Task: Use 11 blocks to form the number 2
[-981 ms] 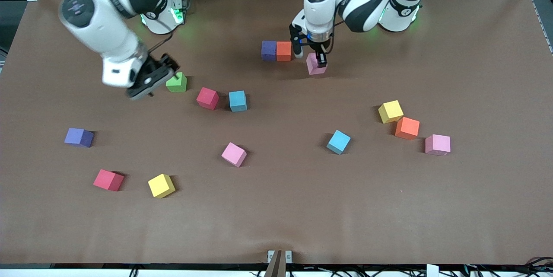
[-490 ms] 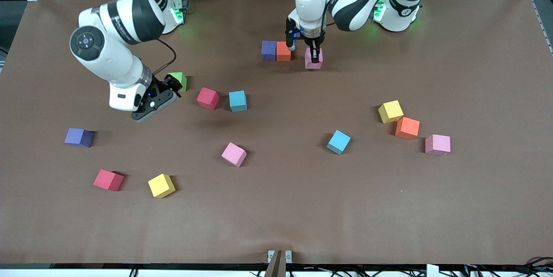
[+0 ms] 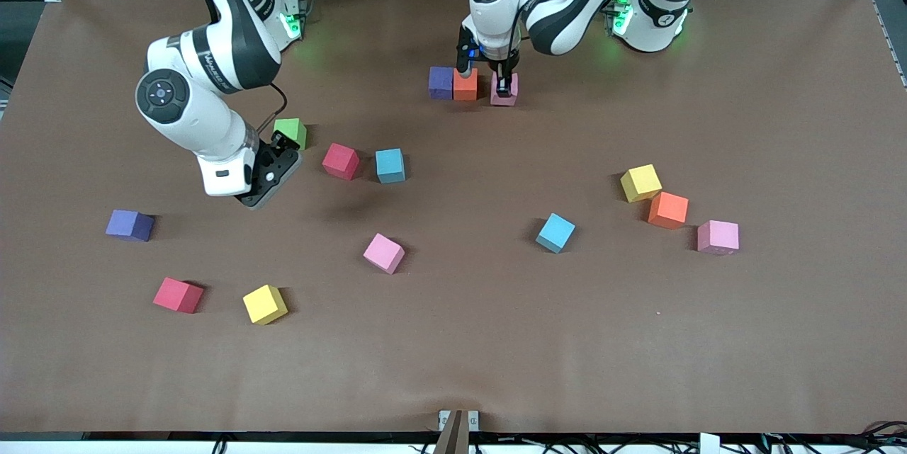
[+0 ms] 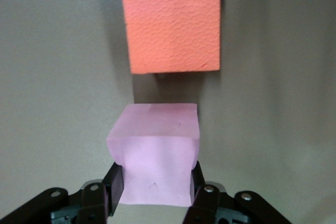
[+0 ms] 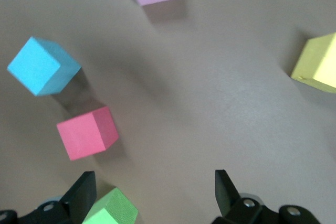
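Observation:
I need to keep holding the pink block with my left gripper and move it about 4 cm toward the orange block and about 1 cm down before letting go, because a piece of table still lies between the pink block's far edge and the orange block.
My left gripper [image 3: 503, 86] is shut on a pink block [image 3: 504, 95], its fingers [image 4: 113, 184] pressing two sides of that pink block [image 4: 157, 150]. The block sits just beside an orange block [image 3: 465, 83], a narrow gap between them; I cannot tell whether it touches the table. The orange block [image 4: 170, 22] abuts a purple one [image 3: 441, 82] in a row. My right gripper [image 3: 273, 172] hangs open and empty beside the green cube [image 3: 291, 132], nearer the front camera. In the right wrist view my right gripper [image 5: 155, 192] has the green cube [image 5: 111, 208] by one finger.
Loose blocks lie scattered: red [image 3: 341, 160], blue [image 3: 390, 165], pink [image 3: 383, 253], blue [image 3: 555, 232], yellow [image 3: 640, 183], orange [image 3: 667, 210], pink [image 3: 718, 237], purple [image 3: 130, 225], red [image 3: 178, 295], yellow [image 3: 265, 304]. Bare brown table [image 3: 453, 355] lies near the front camera.
The left gripper has carried the pink block toward the orange block, closing most of the gap. The right arm has swung toward the middle of the table, its gripper now beside the green cube.

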